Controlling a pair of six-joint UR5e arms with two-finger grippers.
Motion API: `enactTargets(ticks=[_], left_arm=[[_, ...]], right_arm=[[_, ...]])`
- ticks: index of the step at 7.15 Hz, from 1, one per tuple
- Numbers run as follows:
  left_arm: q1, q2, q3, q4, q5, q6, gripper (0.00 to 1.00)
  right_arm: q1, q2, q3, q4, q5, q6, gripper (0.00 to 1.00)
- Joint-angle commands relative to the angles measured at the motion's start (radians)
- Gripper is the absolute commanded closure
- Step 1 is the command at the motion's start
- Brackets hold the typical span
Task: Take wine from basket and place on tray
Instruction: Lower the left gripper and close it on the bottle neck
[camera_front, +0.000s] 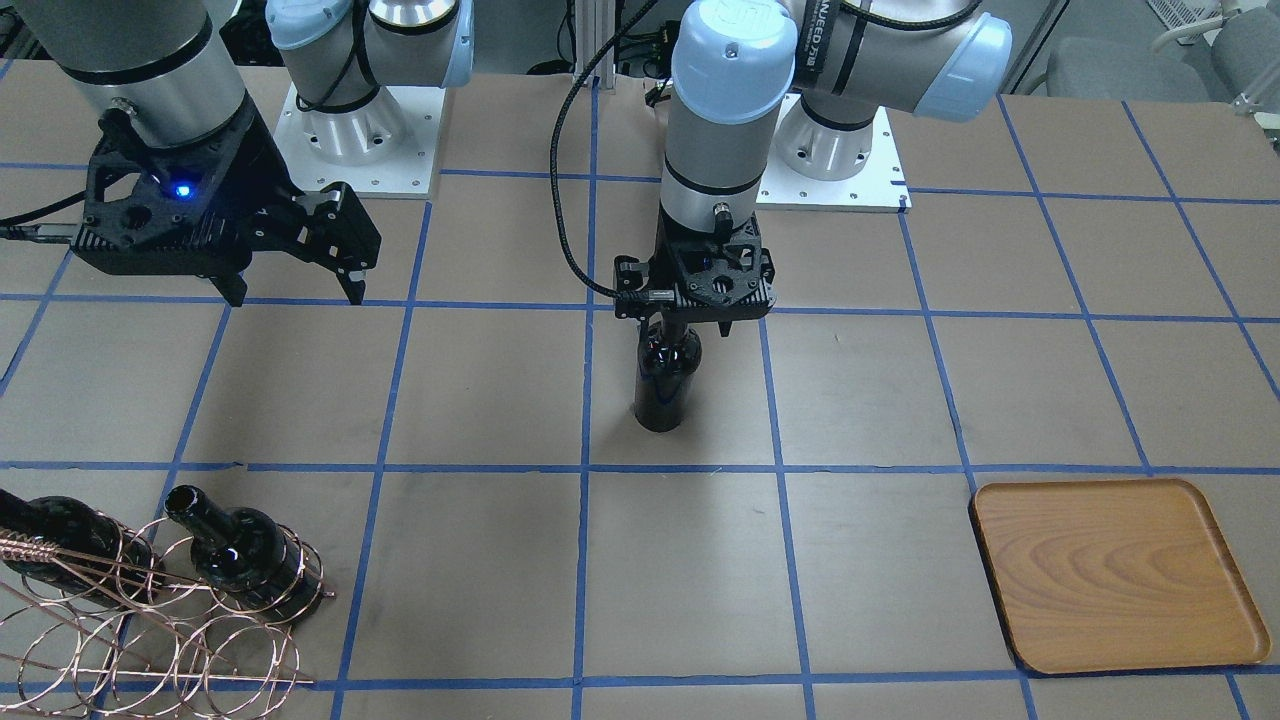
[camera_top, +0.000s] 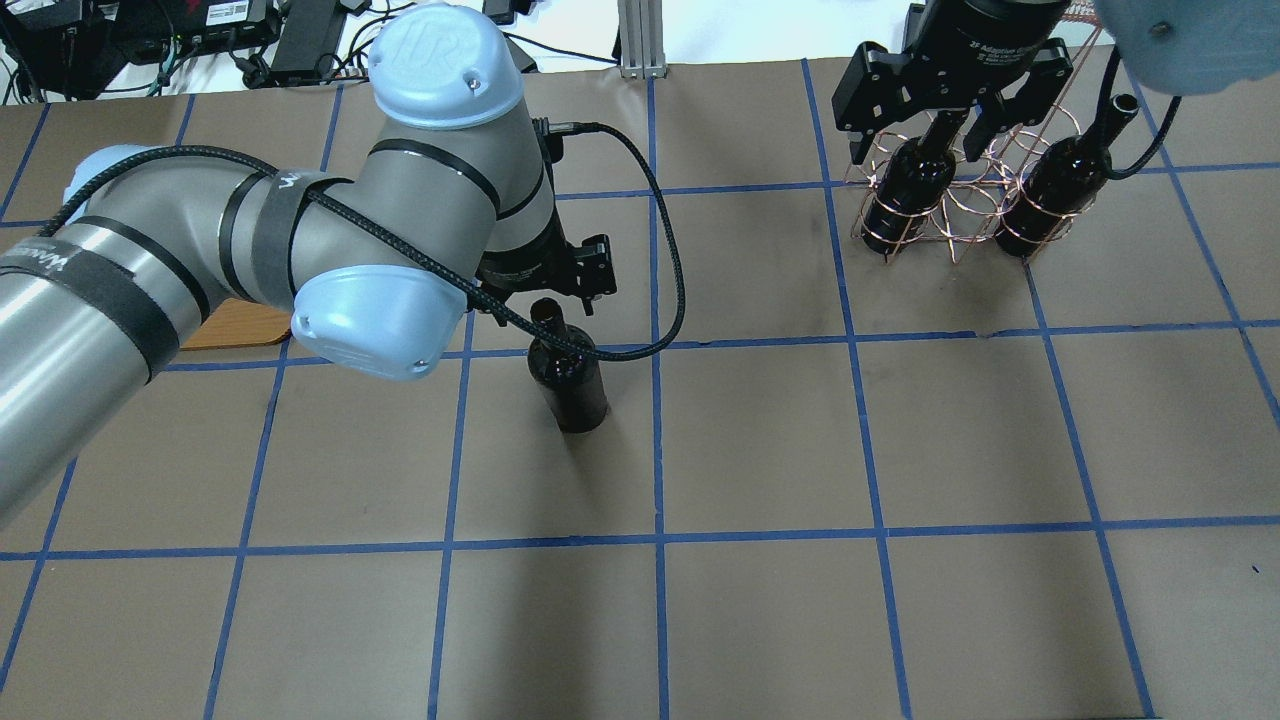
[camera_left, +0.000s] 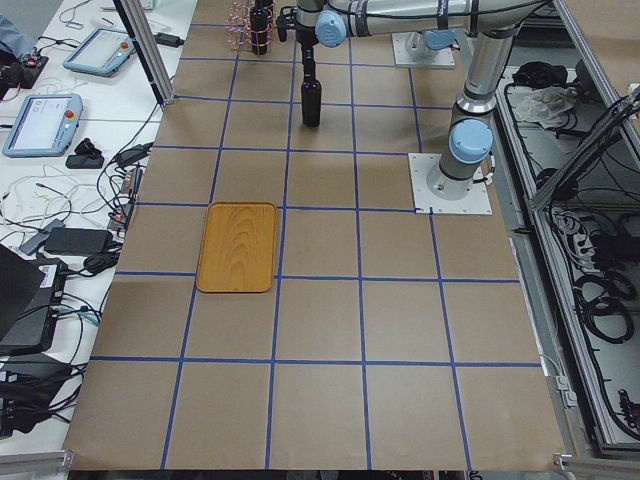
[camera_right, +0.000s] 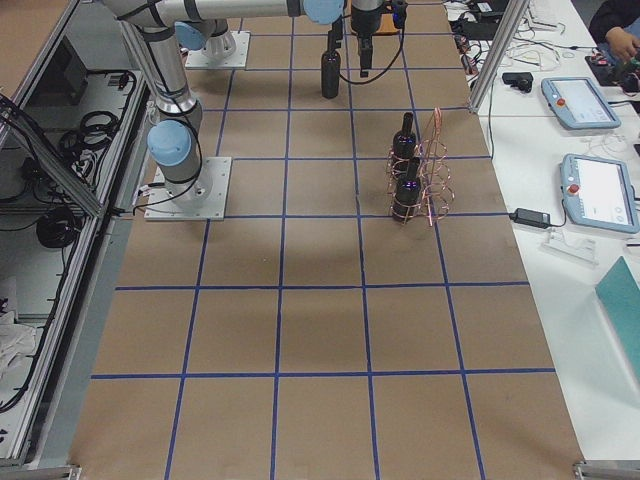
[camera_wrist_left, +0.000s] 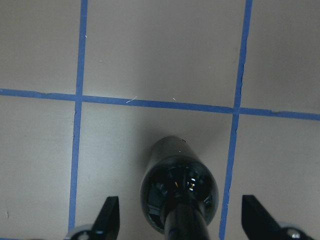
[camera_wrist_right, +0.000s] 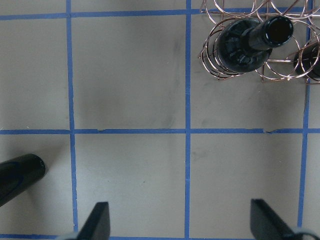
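Note:
I will next grab the upright black wine bottle with my left gripper by its neck, to set it on the wooden tray.
One black wine bottle stands upright on the table's middle, also in the overhead view. My left gripper is open right above it, with its fingers wide on either side of the neck and not touching it. Two more bottles stand upright in the copper wire basket, which also shows in the overhead view. My right gripper is open and empty, high up on the near side of the basket. The wooden tray lies empty, far off on my left side.
The table is brown paper with a grid of blue tape. The two arm bases stand on white plates at its robot edge. Tablets and cables lie on a side bench beyond the table's far edge.

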Motion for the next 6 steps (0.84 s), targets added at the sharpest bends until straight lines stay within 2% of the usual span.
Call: enactTargets(ticks=[1,4,6], left_arm=[[0.001,0.001,-0.001,-0.007,-0.089,-0.010,0.25],[0.001,0.015,-0.001,-0.010,-0.074,-0.009,0.29],[0.004,0.003,-0.004,-0.021,-0.071,-0.008,0.40]], right_arm=[[0.000,0.000,0.003,-0.003,-0.002,0.000,0.00],[-0.001,0.000,0.003,-0.006,-0.004,-0.001,0.00],[-0.001,-0.003,0.003,-0.006,-0.002,-0.001,0.00]])
